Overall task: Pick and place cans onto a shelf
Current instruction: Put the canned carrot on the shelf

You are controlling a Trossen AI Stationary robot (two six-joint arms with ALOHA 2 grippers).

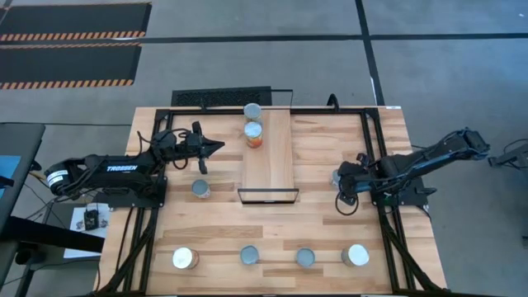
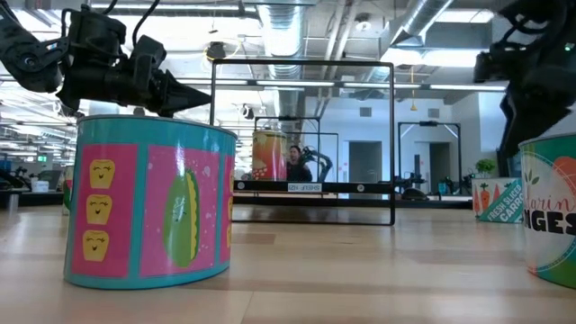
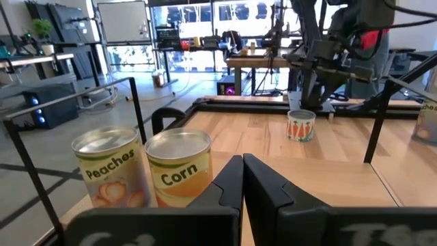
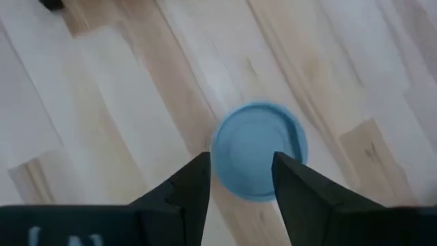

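Observation:
The carrot can needs to go on the shelf [image 1: 271,157] with the other cans. My right gripper next needs to grab it by its rimmed top [image 1: 337,176].
The shelf [image 1: 271,157] lies in the middle of the table, with two cans standing on its far end: one labelled Peaches [image 3: 113,167] and one labelled Corn [image 3: 179,167], which also show in the high view [image 1: 253,111] [image 1: 254,134]. My left gripper [image 1: 216,147] [image 3: 242,179] is shut and empty, in the air just left of those two cans. My right gripper [image 1: 342,191] [image 4: 239,171] is open and points down above a carrot-labelled can [image 4: 259,160] [image 3: 301,125] that stands on the table to the right of the shelf. The fingers are apart from that can.
Several more cans stand on the table: one left of the shelf [image 1: 200,189] and a row along the near edge [image 1: 185,259] [image 1: 250,256] [image 1: 305,257] [image 1: 356,255]. A black frame [image 1: 363,115] borders the table. The shelf's near half is bare wood.

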